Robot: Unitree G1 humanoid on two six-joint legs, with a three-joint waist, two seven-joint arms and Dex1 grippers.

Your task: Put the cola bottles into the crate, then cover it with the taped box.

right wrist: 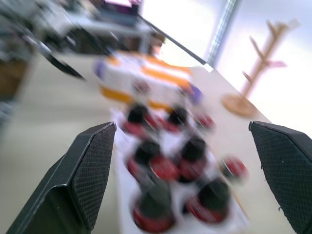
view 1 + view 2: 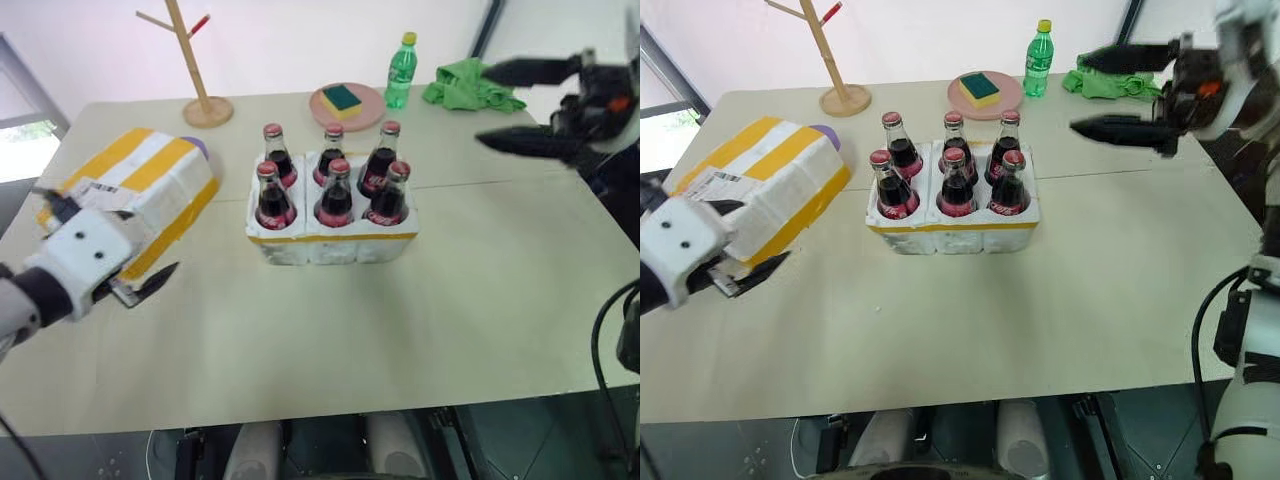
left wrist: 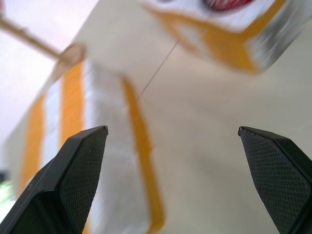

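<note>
The taped box is wider than my open fingers. My left gripper will next grab the box by its narrow purple foam handle.
Six cola bottles (image 2: 335, 195) with red caps stand upright in the wells of the white foam crate (image 2: 330, 248) at the table's middle. Left of it lies the taped box (image 2: 150, 185), white foam with yellow stripes and a label. My left gripper (image 2: 105, 245) is open at the box's near end; in the left wrist view the box (image 3: 97, 146) lies ahead beside one finger, and I cannot tell if they touch. My right gripper (image 2: 500, 105) hangs open in the air at the back right, pointing left toward the bottles (image 1: 165, 170), with nothing in it.
Along the table's far edge stand a wooden peg rack (image 2: 200, 100), a pink plate (image 2: 368, 100) with a sponge, a green plastic bottle (image 2: 401, 70) and a green cloth (image 2: 465, 85). Something purple (image 2: 197, 147) lies behind the box. Bare table lies in front of the crate.
</note>
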